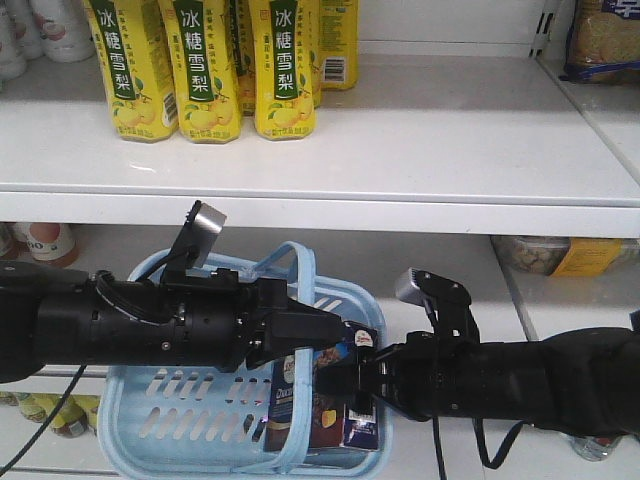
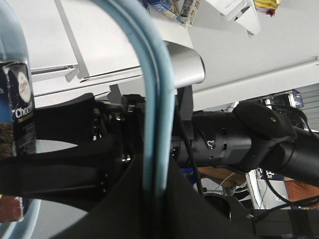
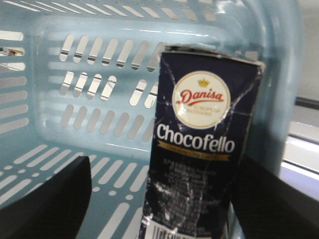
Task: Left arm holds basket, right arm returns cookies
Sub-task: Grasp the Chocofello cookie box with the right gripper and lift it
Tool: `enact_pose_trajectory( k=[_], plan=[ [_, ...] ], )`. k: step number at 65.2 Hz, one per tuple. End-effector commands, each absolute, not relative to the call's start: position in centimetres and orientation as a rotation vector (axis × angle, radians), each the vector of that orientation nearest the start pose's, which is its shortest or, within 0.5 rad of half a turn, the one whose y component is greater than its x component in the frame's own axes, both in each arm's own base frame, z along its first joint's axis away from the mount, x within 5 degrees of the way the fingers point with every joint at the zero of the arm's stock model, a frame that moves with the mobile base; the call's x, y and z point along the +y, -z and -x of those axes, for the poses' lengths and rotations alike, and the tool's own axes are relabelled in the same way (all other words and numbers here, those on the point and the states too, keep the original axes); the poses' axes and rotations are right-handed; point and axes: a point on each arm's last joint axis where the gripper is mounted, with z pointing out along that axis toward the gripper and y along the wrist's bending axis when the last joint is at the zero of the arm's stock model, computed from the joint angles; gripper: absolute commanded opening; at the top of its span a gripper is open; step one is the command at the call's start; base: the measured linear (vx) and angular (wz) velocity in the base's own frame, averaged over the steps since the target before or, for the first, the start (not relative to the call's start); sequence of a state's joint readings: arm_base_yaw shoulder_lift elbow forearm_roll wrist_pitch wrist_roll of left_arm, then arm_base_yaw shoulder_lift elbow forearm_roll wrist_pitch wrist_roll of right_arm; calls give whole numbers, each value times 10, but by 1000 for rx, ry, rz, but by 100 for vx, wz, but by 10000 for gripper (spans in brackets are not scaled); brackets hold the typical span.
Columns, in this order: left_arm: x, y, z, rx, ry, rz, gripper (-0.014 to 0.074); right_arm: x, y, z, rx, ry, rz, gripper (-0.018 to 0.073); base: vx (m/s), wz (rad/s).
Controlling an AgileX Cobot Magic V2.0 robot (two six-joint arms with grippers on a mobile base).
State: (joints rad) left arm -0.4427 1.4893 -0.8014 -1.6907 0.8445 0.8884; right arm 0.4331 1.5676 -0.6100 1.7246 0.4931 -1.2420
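Observation:
I will next grip the Chocofello box by its narrow printed end with my right gripper. Then the cookies can go back to the shelf.
The light blue basket (image 1: 170, 420) hangs in front of the lower shelf. My left gripper (image 1: 300, 338) is shut on its two arched handles (image 2: 157, 99), which run between the jaws in the left wrist view. The cookies (image 1: 318, 405) stand upright inside the basket at its right end, a dark navy "Chocofello" box (image 3: 199, 149). My right gripper (image 1: 350, 375) reaches into the basket from the right and stands open around the box. The box lies close to the right finger (image 3: 271, 199), with a wide gap to the left finger (image 3: 45, 199). A strip of the box (image 2: 22, 114) also shows in the left wrist view.
Yellow drink cartons (image 1: 205, 70) stand on the upper white shelf (image 1: 400, 150), whose front edge sits just above both arms. The lower shelf holds bottles (image 1: 45, 240) at the left and packaged goods (image 1: 545, 255) at the right. A blue bag (image 1: 600, 40) is at top right.

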Motion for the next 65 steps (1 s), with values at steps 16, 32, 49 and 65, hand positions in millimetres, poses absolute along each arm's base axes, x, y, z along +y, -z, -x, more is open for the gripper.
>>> enact_pose_trajectory(
  k=[16,32,49,65],
  plan=[
    [-187,-281,-231,2176,1674,-144,-6,167,-183,-248,2401,-1122,165,536,0,0],
    [-187,-281,-231,2176,1674,-144,-6,178,-174,-262,2431,-1057,213,519,0,0],
    [-187,-281,-231,2176,1674,-144,-6,195,-162,-266,2468,-826,245,503,0,0],
    [-187,-281,-231,2176,1674,-144,-6,196,-159,-266,2482,-849,240,453,0,0]
  ],
)
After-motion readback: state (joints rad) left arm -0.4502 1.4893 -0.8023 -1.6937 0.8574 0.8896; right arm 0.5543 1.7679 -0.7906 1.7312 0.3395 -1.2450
